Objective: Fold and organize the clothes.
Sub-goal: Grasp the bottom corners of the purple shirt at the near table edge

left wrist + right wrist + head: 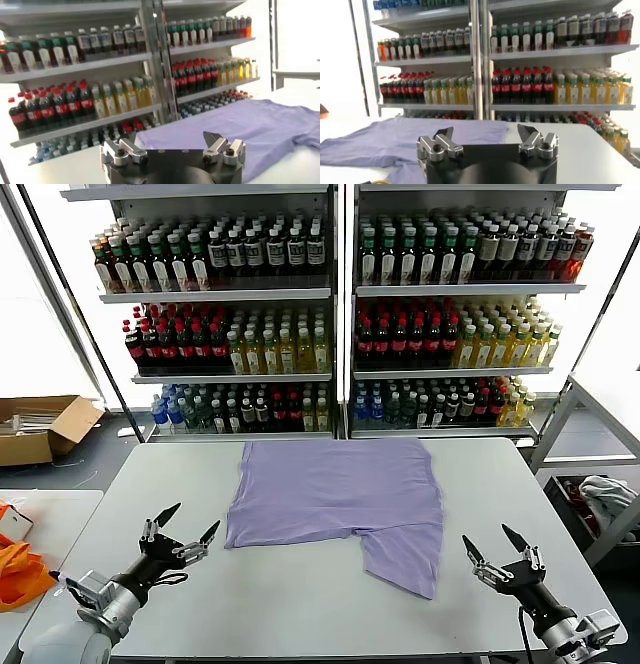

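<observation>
My right gripper grabs the loose flap (pixel 406 556) of the lavender T-shirt (pixel 335 494) next, to fold the shirt over.
The lavender T-shirt (pixel 335 494) lies partly folded on the grey table (pixel 300 604), a flap hanging toward the front right; no print shows. It also shows in the left wrist view (pixel 240 125) and the right wrist view (pixel 405 137). My left gripper (pixel 185 526) is open and empty, raised well above the table to the left of the shirt. My right gripper (pixel 492 549) is open and empty near the front right, just right of the shirt's flap. Both show open in the wrist views: the left gripper (pixel 173 139), the right gripper (pixel 486 132).
Shelves of bottled drinks (pixel 330 314) stand behind the table. An orange item (pixel 18 569) lies on a side table at left, with a cardboard box (pixel 40 429) on the floor beyond. A rack with cloth (pixel 600 494) stands at right.
</observation>
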Robot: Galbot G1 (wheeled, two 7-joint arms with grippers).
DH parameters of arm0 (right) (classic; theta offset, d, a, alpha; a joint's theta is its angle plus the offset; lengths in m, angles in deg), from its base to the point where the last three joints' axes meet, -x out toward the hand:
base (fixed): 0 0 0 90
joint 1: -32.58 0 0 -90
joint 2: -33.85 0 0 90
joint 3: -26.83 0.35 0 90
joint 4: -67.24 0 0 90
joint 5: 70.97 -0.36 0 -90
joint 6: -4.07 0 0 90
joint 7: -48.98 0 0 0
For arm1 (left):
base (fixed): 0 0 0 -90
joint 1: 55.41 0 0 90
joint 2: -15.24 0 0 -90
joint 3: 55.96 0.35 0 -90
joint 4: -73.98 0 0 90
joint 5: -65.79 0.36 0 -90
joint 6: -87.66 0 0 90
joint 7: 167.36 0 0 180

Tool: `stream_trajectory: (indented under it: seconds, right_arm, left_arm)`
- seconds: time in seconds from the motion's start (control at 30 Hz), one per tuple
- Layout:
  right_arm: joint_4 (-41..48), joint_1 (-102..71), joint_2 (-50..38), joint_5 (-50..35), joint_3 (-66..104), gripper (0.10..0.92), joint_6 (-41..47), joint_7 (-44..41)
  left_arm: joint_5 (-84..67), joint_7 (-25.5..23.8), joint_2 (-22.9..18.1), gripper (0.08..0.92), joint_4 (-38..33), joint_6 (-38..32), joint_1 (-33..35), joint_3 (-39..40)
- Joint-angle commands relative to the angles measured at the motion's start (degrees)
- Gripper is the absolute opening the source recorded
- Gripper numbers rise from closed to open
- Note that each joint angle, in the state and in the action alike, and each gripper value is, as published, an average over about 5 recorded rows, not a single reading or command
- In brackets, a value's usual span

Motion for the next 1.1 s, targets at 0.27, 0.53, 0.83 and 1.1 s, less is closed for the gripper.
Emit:
stream_trajectory:
  seconds: [0.27,0.53,0.83,1.1]
  right_arm:
    - [-6.94,-0.41,-6.12,-4.38,-10.40,0.823,18.40,18.03]
    - [-4.81,0.99,-3.41,-1.84,-14.98,0.823,18.76,18.71]
    - [-2.64,4.69,-1.95,-0.22,-17.77,0.823,18.79,16.44]
    - [-1.57,4.85,-1.85,-0.20,-17.84,0.823,18.78,16.10]
  left_arm:
    - [-6.66,8.79,6.09,0.823,1.97,16.20,-3.77,10.36]
    - [-4.77,7.01,5.46,0.823,5.68,16.19,-6.01,12.78]
    - [-7.86,8.72,5.55,0.823,10.18,16.16,-10.74,14.08]
    - [-9.57,8.95,5.91,0.823,12.63,16.14,-13.27,14.18]
